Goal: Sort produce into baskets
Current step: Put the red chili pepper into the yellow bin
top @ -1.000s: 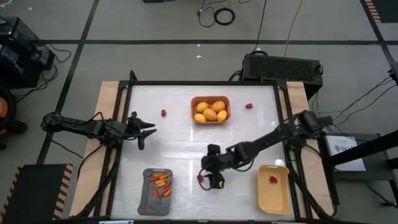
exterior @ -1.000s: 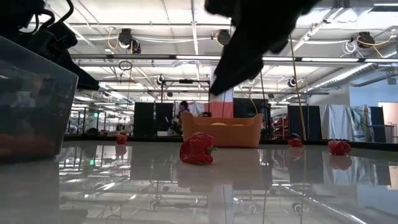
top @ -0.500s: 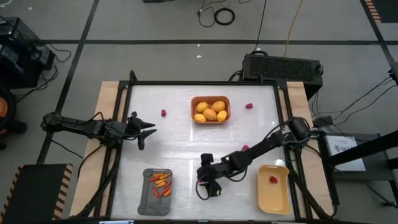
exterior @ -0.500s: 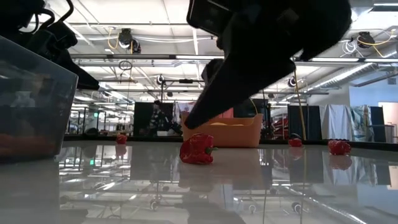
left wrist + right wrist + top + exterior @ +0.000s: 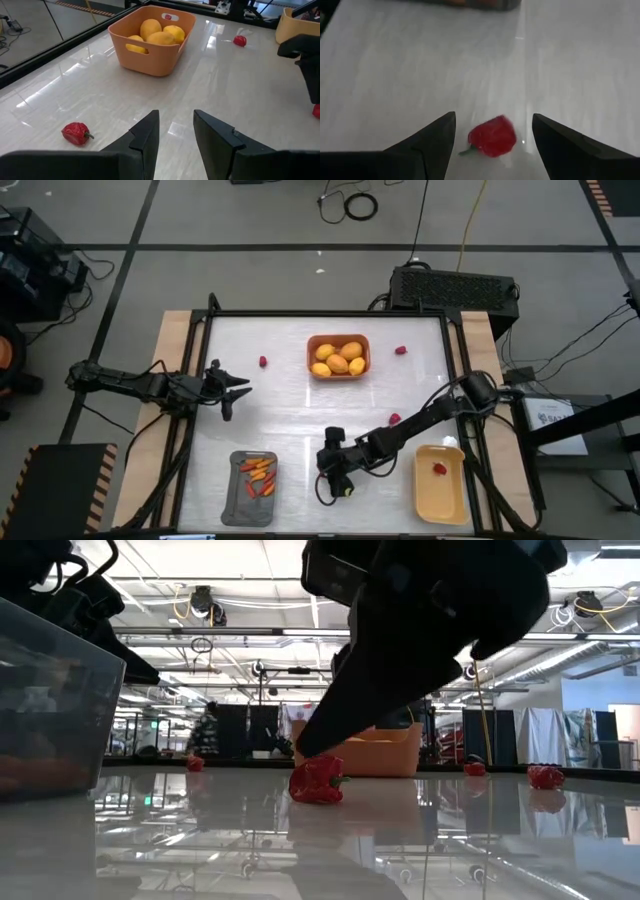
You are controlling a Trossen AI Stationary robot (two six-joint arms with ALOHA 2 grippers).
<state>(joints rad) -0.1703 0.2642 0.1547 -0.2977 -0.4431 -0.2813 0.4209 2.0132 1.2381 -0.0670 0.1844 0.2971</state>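
Next, my right gripper grabs the berry-like piece by its rounded red body [image 5: 496, 137], so that the piece gets sorted into the pale yellow basket.
A red berry-like piece [image 5: 492, 136] lies on the white table near its front edge, also seen in the low view [image 5: 317, 780]. My right gripper [image 5: 493, 120] is low over it and open, one finger on each side of the piece with a gap to both. In the high view, the right gripper [image 5: 332, 475] hides the piece. The orange basket [image 5: 338, 370] holds lemons, the dark grey basket [image 5: 254, 505] holds red and orange peppers, and the pale yellow basket [image 5: 440, 500] holds one red piece. My left gripper [image 5: 238, 390] waits open at the table's left.
Loose red pieces lie left of the orange basket [image 5: 263, 362], right of it [image 5: 401, 351], and beside the right arm [image 5: 394, 418]. Bare table stretches between the grey basket and the right gripper. A dark frame [image 5: 330, 313] edges the table.
My right gripper has come down and toward the table's near edge, ending low over the red piece with its fingers on either side. The piece has stayed where it was.
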